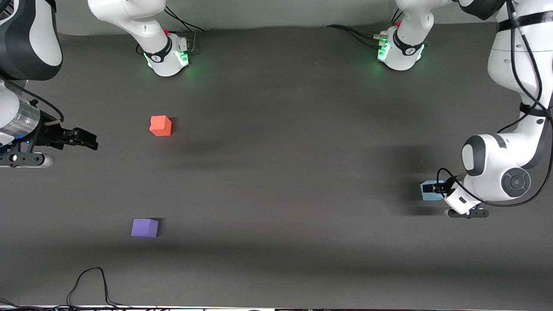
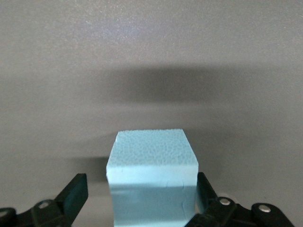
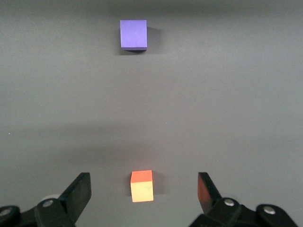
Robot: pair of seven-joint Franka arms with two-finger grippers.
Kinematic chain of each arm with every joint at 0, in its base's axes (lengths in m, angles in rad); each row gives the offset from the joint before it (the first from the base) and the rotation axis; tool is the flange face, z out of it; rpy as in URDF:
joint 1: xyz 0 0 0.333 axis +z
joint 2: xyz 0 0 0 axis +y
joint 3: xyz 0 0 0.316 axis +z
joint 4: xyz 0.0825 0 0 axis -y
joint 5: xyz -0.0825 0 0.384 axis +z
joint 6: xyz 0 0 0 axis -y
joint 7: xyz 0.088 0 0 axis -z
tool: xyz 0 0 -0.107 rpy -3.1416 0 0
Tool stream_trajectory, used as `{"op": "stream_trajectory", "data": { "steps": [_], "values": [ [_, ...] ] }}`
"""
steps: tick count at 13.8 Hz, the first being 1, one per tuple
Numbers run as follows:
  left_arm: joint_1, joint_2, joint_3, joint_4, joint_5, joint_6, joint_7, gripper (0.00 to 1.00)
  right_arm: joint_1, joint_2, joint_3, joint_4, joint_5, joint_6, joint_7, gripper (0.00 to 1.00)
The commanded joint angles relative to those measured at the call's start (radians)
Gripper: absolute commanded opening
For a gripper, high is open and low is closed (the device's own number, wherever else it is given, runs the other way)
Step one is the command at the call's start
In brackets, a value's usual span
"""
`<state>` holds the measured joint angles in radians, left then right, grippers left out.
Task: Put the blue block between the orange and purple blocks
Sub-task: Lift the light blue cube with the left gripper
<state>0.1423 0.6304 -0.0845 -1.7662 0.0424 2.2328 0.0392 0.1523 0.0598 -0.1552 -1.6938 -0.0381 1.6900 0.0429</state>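
The gap between the orange and purple blocks needs filling, so my left gripper should next grab the light blue block (image 1: 427, 195) by its opposite sides.
The light blue block (image 1: 427, 195) (image 2: 150, 175) rests on the dark table at the left arm's end. My left gripper (image 1: 434, 188) (image 2: 142, 194) is down around it, open, one finger on each side; a gap shows at one finger. The orange block (image 1: 160, 125) (image 3: 141, 185) and the purple block (image 1: 144, 227) (image 3: 133, 34) lie toward the right arm's end, the purple one nearer the front camera. My right gripper (image 1: 86, 140) (image 3: 142, 189) hangs open and empty above the table near the orange block.
The two arm bases (image 1: 168, 54) (image 1: 399, 49) stand along the table's edge farthest from the front camera. A black cable (image 1: 86, 285) loops on the table near the front edge, nearer the camera than the purple block. Bare dark table (image 1: 281, 172) stretches between the blocks.
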Motion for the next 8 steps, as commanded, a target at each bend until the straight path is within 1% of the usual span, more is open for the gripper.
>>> {"op": "stream_trajectory", "data": {
  "steps": [1, 3, 4, 5, 6, 7, 8],
  "values": [
    [-0.004, 0.003, 0.002, 0.01, -0.012, 0.008, -0.002, 1.0, 0.01, -0.012, -0.01, -0.003, 0.015, 0.0, -0.023, 1.0],
    [-0.006, 0.002, 0.002, 0.013, -0.012, 0.01, -0.002, 0.99, 0.01, -0.012, -0.01, -0.003, 0.015, 0.0, -0.023, 1.0],
    [-0.004, 0.0, 0.002, 0.011, -0.01, 0.016, -0.002, 0.61, 0.01, -0.012, -0.01, -0.004, 0.015, -0.001, -0.023, 1.0],
    [-0.006, -0.014, 0.002, 0.011, -0.012, -0.002, -0.002, 0.3, 0.012, -0.012, -0.01, -0.004, 0.015, -0.001, -0.023, 1.0],
    [-0.004, -0.037, -0.001, 0.01, -0.012, -0.027, -0.004, 0.27, 0.01, -0.011, -0.01, -0.004, 0.015, -0.001, -0.023, 1.0],
    [-0.003, -0.064, -0.001, 0.01, -0.012, -0.074, -0.001, 0.27, 0.012, -0.011, -0.01, -0.004, 0.015, -0.001, -0.023, 1.0],
    [0.003, -0.121, -0.001, 0.01, -0.012, -0.135, 0.013, 0.26, 0.012, -0.011, -0.012, -0.006, 0.015, -0.001, -0.023, 1.0]
  ]
}}
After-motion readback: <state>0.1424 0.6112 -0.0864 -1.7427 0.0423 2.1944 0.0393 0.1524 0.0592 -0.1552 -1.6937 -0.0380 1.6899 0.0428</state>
